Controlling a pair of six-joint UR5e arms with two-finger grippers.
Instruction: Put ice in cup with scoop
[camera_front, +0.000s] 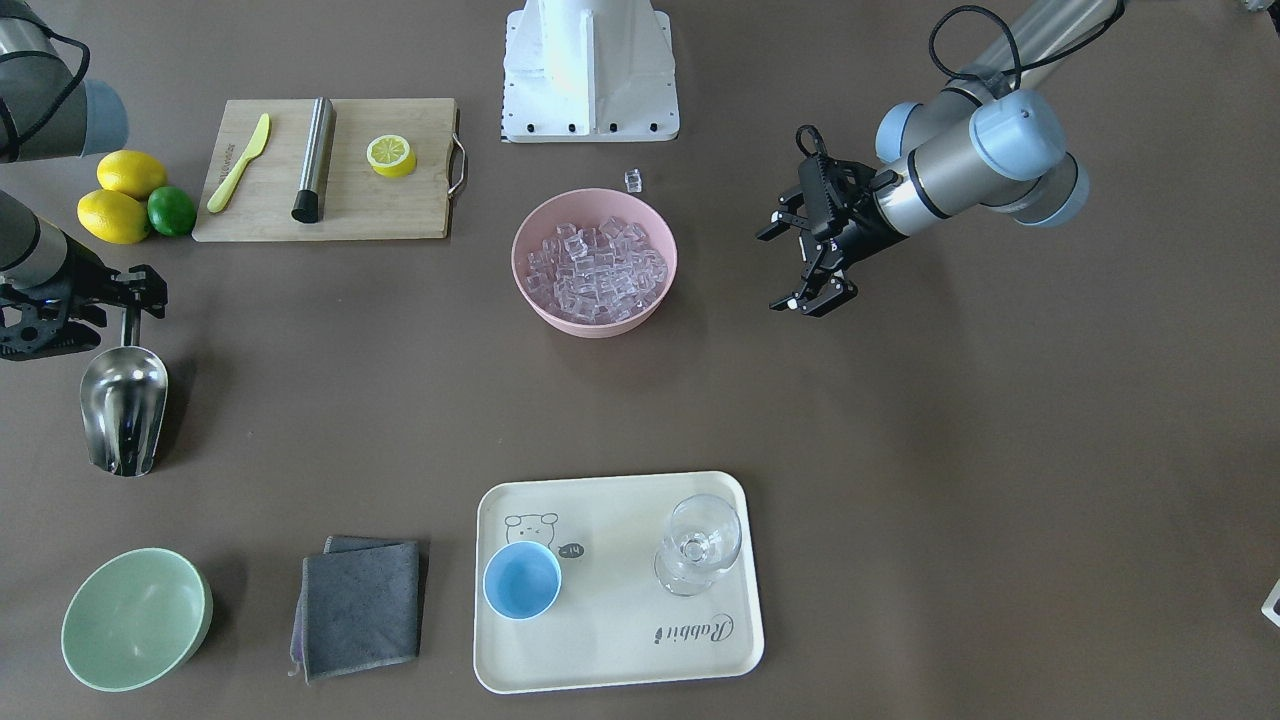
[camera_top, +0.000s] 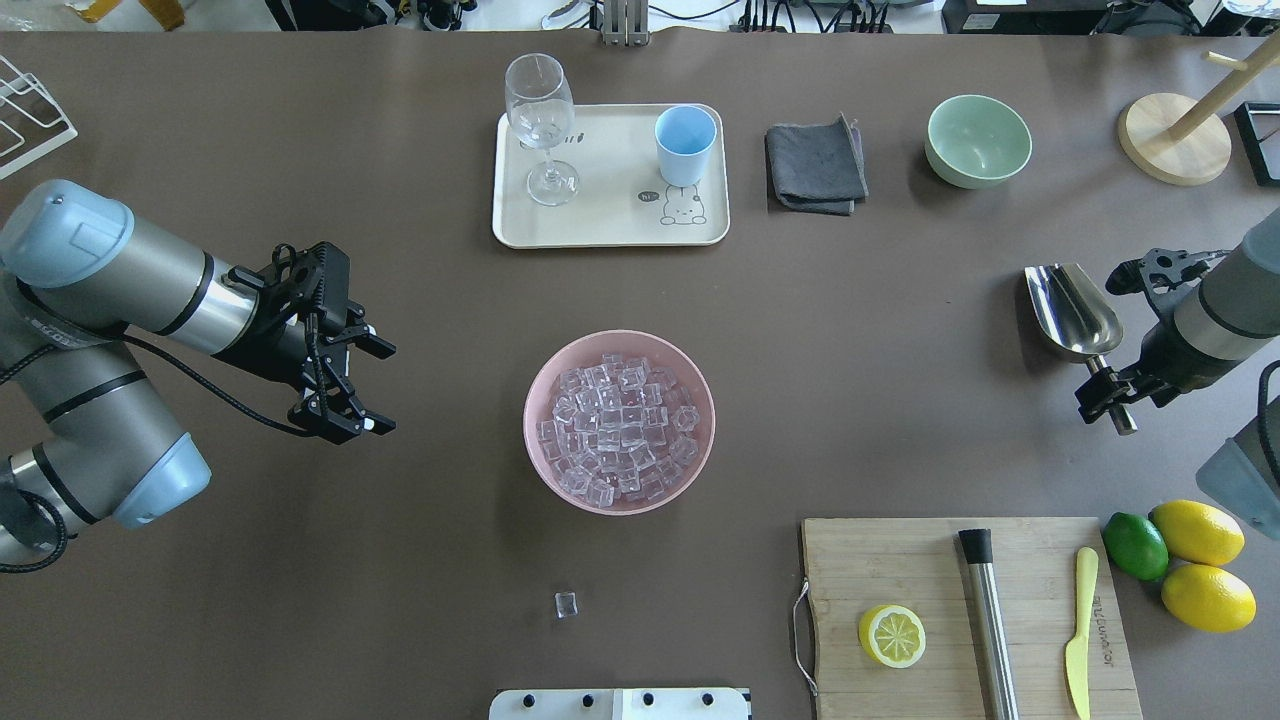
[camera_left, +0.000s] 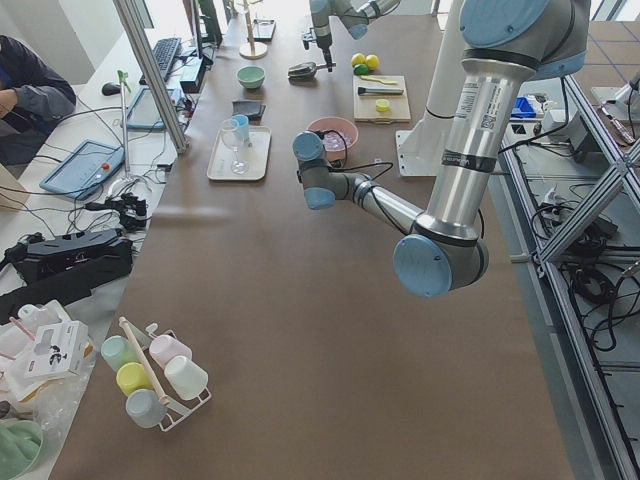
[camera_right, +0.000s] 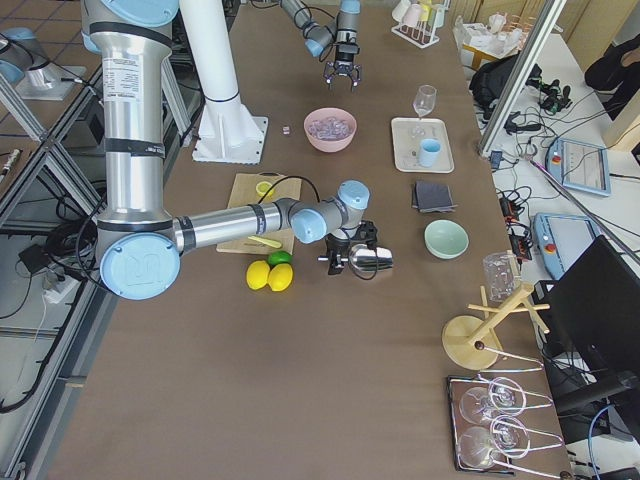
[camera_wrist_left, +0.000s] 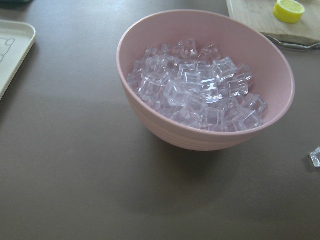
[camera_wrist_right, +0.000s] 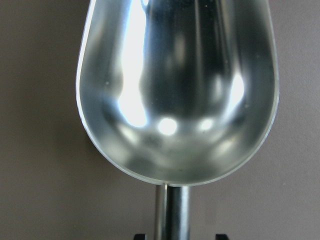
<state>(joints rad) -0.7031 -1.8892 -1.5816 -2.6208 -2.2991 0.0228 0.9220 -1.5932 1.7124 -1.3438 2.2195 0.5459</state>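
My right gripper needs to scoop ice from the pink bowl (camera_front: 594, 263) into the cup, so it should next grab the steel scoop by its handle (camera_front: 131, 326).
The ice (camera_top: 620, 425) is a heap of clear cubes filling a pink bowl (camera_top: 540, 395) at mid-table, seen close up in the left wrist view as ice (camera_wrist_left: 200, 92). One stray cube (camera_top: 566, 604) lies near the robot base. The light-blue cup (camera_top: 685, 140) stands empty on a cream tray (camera_top: 600, 220). The steel scoop (camera_top: 1072, 310) lies on the table at the right, its trough empty (camera_wrist_right: 175, 90). My right gripper (camera_top: 1105, 400) is open, its fingers on either side of the scoop's handle with small gaps. My left gripper (camera_top: 385, 388) hovers open left of the bowl, holding nothing.
A stemmed glass (camera_top: 540, 120) shares the tray. A grey cloth (camera_top: 815, 165) and a pale green bowl (camera_top: 978, 140) lie beyond it. A cutting board (camera_top: 960, 620) carries a lemon half, a steel cylinder and a yellow knife. Lemons and a lime (camera_top: 1135, 545) sit beside it.
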